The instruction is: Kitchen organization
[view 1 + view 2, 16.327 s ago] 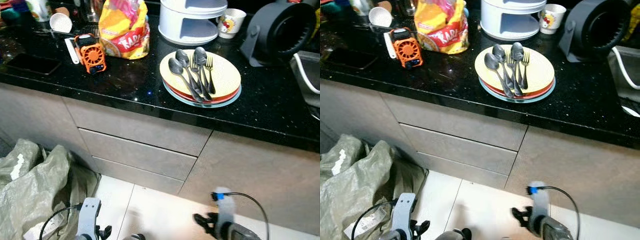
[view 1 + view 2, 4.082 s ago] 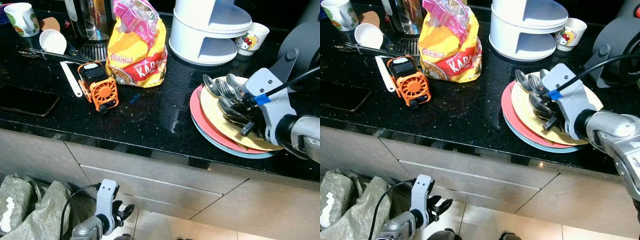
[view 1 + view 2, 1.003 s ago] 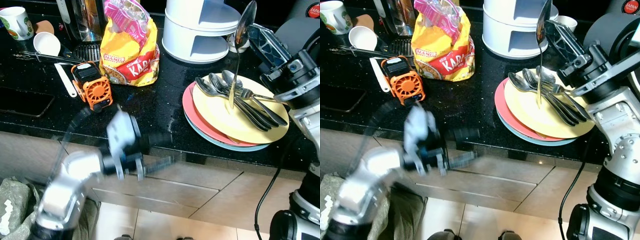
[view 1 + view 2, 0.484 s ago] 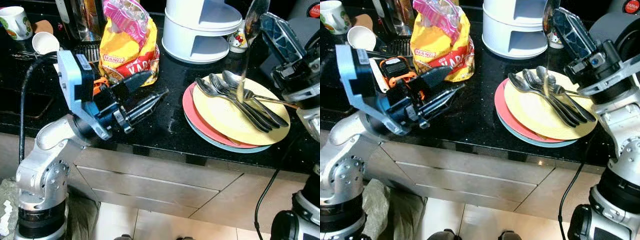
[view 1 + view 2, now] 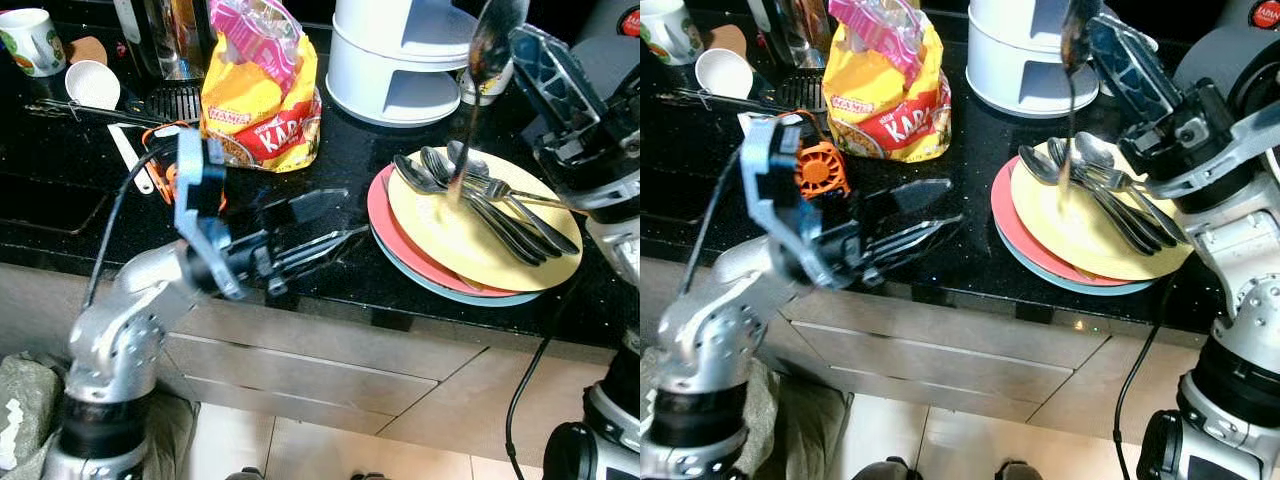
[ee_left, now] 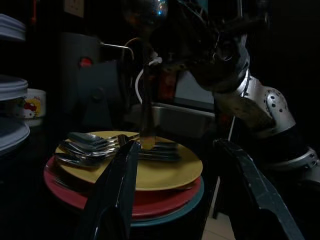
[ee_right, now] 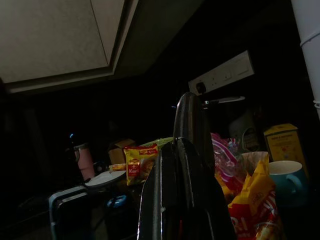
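I will grab the large metal spoon by its thin handle (image 6: pixel 147 111) with my left gripper next, because my right gripper crowds the spoon's bowl end.
A stack of plates, yellow (image 5: pixel 452 238) over pink over blue, lies on the black counter at the right. Several spoons and a fork (image 5: pixel 500 205) rest on it. My right gripper (image 5: pixel 516 52) is shut on a spoon (image 5: pixel 478 90) that it holds upright above the plate, bowl up, handle tip near the yellow plate. The right wrist view has the fingers (image 7: pixel 165 200) closed around that spoon (image 7: pixel 189 117). My left gripper (image 5: pixel 352 214) is open over the counter's front edge and points at the plates. Its fingers (image 6: pixel 117 192) frame the plates (image 6: pixel 165 175) in the left wrist view.
A yellow snack bag (image 5: pixel 262 85) and an orange fan (image 5: pixel 163 172) sit left of the plates. Behind them stands a white tiered rack (image 5: pixel 400 60). A white cup (image 5: pixel 92 85) and a mug (image 5: pixel 25 40) are far left. Grey drawers (image 5: pixel 300 370) run below the counter.
My left arm came up from below the counter and now reaches right toward the plates, gripper open. The spoon held by my right gripper has been lifted off the plate.
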You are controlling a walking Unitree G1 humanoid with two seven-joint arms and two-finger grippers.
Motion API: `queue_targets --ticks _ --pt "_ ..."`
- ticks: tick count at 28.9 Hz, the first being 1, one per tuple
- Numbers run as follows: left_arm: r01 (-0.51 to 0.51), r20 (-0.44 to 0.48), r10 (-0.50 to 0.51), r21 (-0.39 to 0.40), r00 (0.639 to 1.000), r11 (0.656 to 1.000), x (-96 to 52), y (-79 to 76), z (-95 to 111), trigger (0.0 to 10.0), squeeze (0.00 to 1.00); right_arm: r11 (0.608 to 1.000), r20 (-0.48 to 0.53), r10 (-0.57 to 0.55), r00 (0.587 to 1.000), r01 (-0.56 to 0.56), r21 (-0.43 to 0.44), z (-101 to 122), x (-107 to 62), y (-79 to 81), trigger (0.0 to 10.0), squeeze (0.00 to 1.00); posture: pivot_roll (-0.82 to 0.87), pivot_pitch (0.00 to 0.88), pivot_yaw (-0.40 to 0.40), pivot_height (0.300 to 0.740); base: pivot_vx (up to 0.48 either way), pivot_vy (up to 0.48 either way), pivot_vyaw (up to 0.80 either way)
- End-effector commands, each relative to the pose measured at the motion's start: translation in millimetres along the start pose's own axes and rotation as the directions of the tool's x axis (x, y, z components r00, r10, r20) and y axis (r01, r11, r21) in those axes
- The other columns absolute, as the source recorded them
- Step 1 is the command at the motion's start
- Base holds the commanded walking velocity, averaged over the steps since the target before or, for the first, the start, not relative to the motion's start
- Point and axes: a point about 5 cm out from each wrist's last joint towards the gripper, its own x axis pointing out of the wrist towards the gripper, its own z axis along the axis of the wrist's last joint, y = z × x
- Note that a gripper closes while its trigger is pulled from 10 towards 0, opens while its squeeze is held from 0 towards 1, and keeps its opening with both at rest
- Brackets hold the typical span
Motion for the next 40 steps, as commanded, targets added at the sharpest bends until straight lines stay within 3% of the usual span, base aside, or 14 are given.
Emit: queue_targets --ticks 1,5,13,23,40 --pt "-0.009 0.005 0.009 -0.003 1.0 1.0 2.9 3.0 -3 10.0 0.0 0.999 0.014 0.035 0.999 -0.034 -0.012 4 1.5 4.7 0.0 0.0 0.07 0.129 -0.032 0.74 0.0 0.0 0.0" --pt "-0.054 0.052 0.054 -0.002 0.997 0.999 13.9 17.0 -1 10.0 0.0 0.997 0.002 0.082 0.997 -0.082 0.011 -2 3.3 12.1 0.0 0.0 0.06 0.129 -0.025 0.74 0.0 0.0 0.0" --pt "-0.021 0.063 0.021 0.004 0.998 1.0 27.9 23.9 -2 10.0 0.0 0.991 0.0 0.126 0.992 -0.126 0.044 -8 5.5 20.6 0.0 0.0 0.06 0.125 -0.018 0.74 0.0 0.0 0.0" --pt "0.148 0.037 -0.145 -0.075 0.989 0.986 38.9 11.9 -16 10.0 0.0 0.984 -0.009 0.164 0.986 -0.163 0.073 -21 21.1 33.6 0.0 0.0 0.05 0.126 -0.018 0.74 0.0 0.0 0.0" --pt "0.116 0.051 -0.114 -0.044 0.992 0.992 49.2 20.3 -16 10.0 0.0 0.979 -0.011 0.187 0.982 -0.185 0.084 -19 16.6 38.6 0.0 0.0 0.04 0.138 -0.007 0.74 0.0 0.0 0.0"
